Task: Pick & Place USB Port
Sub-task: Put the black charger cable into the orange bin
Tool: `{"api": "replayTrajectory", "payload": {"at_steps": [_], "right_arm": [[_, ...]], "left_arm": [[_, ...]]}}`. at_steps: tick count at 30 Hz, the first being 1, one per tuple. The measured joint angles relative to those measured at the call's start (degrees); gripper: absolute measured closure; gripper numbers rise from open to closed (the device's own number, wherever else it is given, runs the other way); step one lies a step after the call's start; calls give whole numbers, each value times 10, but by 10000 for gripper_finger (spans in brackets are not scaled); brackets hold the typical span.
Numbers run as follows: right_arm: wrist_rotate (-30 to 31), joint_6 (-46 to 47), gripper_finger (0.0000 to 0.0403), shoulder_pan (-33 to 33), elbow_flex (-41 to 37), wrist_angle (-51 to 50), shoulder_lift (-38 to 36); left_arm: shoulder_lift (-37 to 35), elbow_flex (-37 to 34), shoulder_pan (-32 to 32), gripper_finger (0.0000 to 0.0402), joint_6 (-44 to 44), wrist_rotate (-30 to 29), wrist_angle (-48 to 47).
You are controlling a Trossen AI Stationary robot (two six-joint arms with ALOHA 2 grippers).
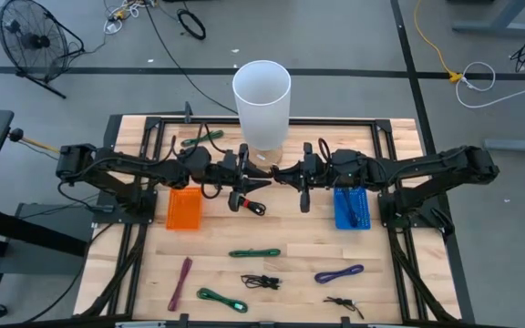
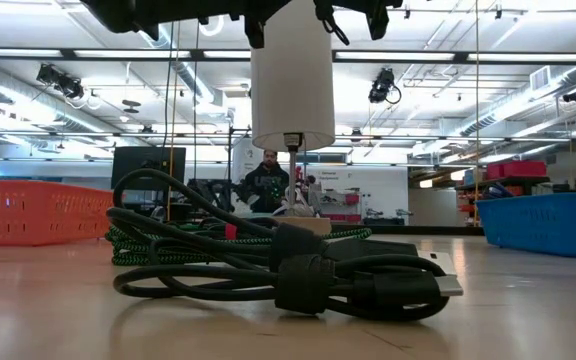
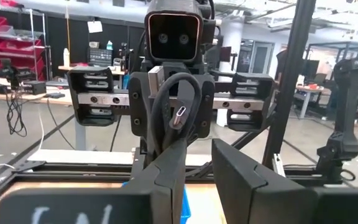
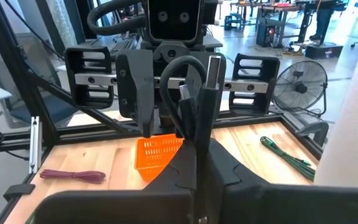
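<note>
Next, my left gripper grabs the black cable (image 1: 249,203) from my right gripper to place the USB cable in the orange basket (image 1: 183,209).
My two grippers meet tip to tip in mid-air over the table's middle, just near of a tall white cylinder (image 1: 262,91). A black cable (image 3: 179,93) arches up in a small loop between them, with a small metal plug (image 3: 179,117) inside the loop. My right gripper (image 4: 199,165), also seen from above (image 1: 287,176), is shut on this cable. My left gripper (image 3: 199,163) is open, and the cable passes down by one of its fingers (image 3: 169,168). Under the left gripper (image 1: 251,185), a cable piece with a red part (image 1: 241,202) shows. My right gripper pinches the black cable below its loop (image 4: 199,134) between its two fingers, coming level from the table's right. The cable is lifted clear and its loop stands up above the fingers. My left gripper's finger lies beside the cable; whether they touch, I cannot tell.
An orange basket (image 1: 185,210) stands left of centre and a blue basket (image 1: 352,208) right of centre. Several bundled cables lie on the near half: green (image 1: 253,252), black (image 1: 261,281), purple (image 1: 338,273), maroon (image 1: 180,282). Another green cable (image 1: 203,138) lies at the far side.
</note>
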Motion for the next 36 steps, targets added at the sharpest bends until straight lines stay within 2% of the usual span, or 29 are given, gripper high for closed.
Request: {"api": "replayTrajectory", "payload": {"at_steps": [7, 11, 13, 36], "right_arm": [[19, 6, 400, 0, 0, -17, -5], [-4, 2, 400, 3, 0, -13, -14], [-5, 1, 400, 7, 1, -17, -20], [13, -2, 401, 7, 1, -24, -17]], "left_arm": [[0, 0, 8, 317, 19, -26, -15], [3, 0, 15, 317, 29, -66, -39], [2, 0, 19, 317, 23, -68, -39], [2, 0, 14, 317, -10, 9, -31]]}}
